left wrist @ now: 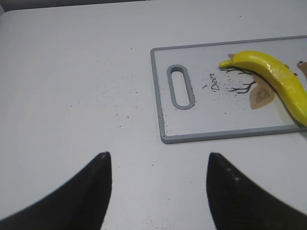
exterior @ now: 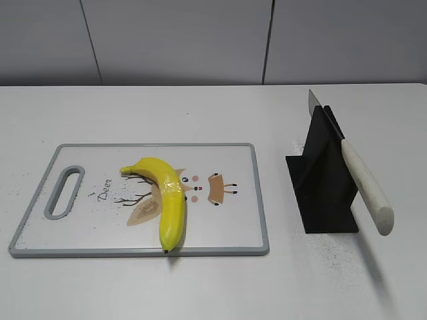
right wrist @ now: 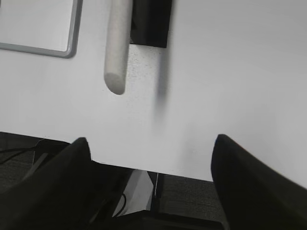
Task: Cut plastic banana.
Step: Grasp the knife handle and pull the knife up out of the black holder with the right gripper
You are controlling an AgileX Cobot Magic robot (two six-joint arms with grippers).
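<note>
The knife's blade is in the black stand and its white handle sticks out. My right gripper should grab the knife by that handle next, so it can cut the plastic banana.
The glossy yellow plastic banana lies on the white cutting board over its deer print; it also shows in the left wrist view. A knife with a white handle rests slanted in a black stand; its handle shows in the right wrist view. My left gripper is open and empty over bare table, left of and nearer than the board. My right gripper is open and empty above the table's front edge, nearer than the handle. Neither gripper shows in the exterior view.
The white table carries dark specks around the board and stand. The board has a grey rim and a handle slot at its left end. The table's front edge and floor with cables lie under my right gripper.
</note>
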